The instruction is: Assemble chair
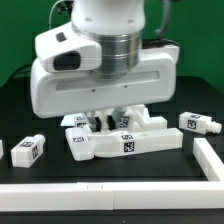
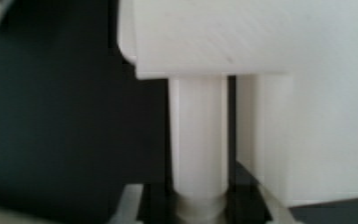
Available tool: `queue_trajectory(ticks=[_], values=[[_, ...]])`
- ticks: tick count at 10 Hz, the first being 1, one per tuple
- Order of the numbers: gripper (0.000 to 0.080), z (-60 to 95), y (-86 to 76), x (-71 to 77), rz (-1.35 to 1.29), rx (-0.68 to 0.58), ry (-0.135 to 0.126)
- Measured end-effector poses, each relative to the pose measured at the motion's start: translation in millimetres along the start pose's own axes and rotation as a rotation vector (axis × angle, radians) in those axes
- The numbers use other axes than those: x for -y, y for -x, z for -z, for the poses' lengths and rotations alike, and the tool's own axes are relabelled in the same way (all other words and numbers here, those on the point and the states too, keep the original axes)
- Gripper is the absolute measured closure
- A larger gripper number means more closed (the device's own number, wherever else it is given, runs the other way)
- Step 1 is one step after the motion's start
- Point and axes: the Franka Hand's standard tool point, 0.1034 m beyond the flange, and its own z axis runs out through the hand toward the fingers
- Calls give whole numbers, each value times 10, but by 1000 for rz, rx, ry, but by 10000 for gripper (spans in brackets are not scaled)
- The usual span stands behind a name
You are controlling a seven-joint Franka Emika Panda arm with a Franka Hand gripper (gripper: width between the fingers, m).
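Note:
My gripper should keep holding the slim round bar and lower it about 7 cm first, since it hangs above the black tabletop and would drop if my gripper opened now.
The chair is a part-built cluster of white blocky pieces with square tags, lying at the table's middle in the exterior view. My gripper reaches down into it from above, its dark fingers sunk between the white parts. In the wrist view a slim white round bar runs lengthwise from a broad white panel down between my fingers. My gripper is shut on that bar. A second white part lies close alongside it. Two loose tagged blocks rest apart from it, one on the exterior view's left, one on its right.
A raised white border runs along the near edge of the black table and turns up the exterior view's right side. Another white piece is cut off at the exterior view's left edge.

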Motion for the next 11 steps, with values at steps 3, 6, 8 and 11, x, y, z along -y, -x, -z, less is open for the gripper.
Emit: queue_trajectory(ticks=[3, 6, 8, 11], values=[[679, 18, -73, -45, 32, 9, 0], [679, -165, -212, 109, -44, -15, 4], [679, -325, -376, 237, -58, -56, 10], [679, -447, -454, 407, -88, -62, 2]])
